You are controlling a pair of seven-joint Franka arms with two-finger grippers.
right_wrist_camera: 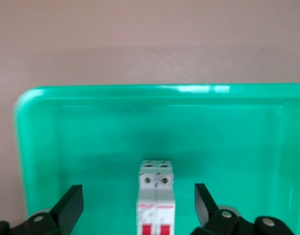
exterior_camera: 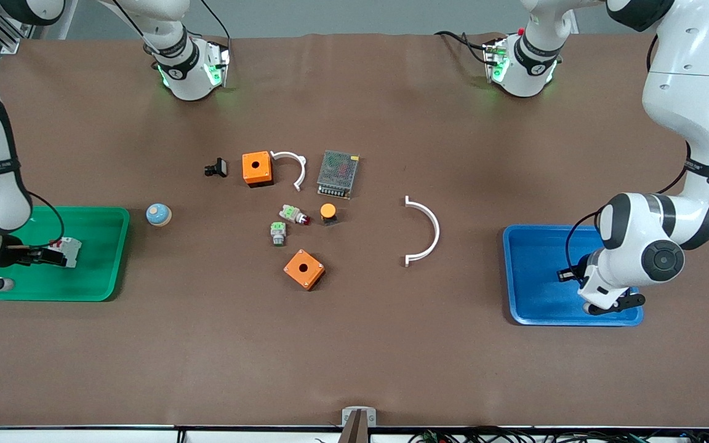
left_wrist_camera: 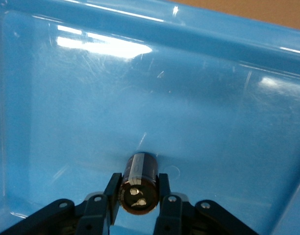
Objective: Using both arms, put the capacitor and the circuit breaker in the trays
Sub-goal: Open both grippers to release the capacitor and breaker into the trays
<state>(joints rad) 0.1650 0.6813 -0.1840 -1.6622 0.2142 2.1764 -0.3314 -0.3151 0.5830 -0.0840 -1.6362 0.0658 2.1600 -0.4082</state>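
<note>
My left gripper holds the capacitor [left_wrist_camera: 139, 181] low, close over the bottom of the blue tray, and needs to let go of it now, as the capacitor would lie in place.
The capacitor [left_wrist_camera: 139, 181], a small black cylinder with two metal pins on its end, sits between the fingers of my left gripper [left_wrist_camera: 139, 185], which is shut on it low over the floor of the blue tray [left_wrist_camera: 91, 98]. In the front view this gripper [exterior_camera: 567, 274] is over the blue tray [exterior_camera: 533, 301] at the left arm's end of the table. The circuit breaker [right_wrist_camera: 156, 200], pale grey with red levers, lies in the green tray [right_wrist_camera: 91, 127]. My right gripper [right_wrist_camera: 137, 195] is open wide around it, with neither finger touching it. The breaker [exterior_camera: 66, 251] and the right gripper [exterior_camera: 47, 254] also show in the front view.
In the middle of the table lie two orange boxes [exterior_camera: 256, 168] [exterior_camera: 304, 269], two white curved pieces [exterior_camera: 425, 231] [exterior_camera: 293, 166], a grey mesh power supply [exterior_camera: 338, 174], a black clip part [exterior_camera: 216, 167], an orange-capped button [exterior_camera: 328, 213] and two grey-green push buttons [exterior_camera: 293, 215] [exterior_camera: 278, 233]. A round blue part [exterior_camera: 159, 215] stands beside the green tray [exterior_camera: 96, 277].
</note>
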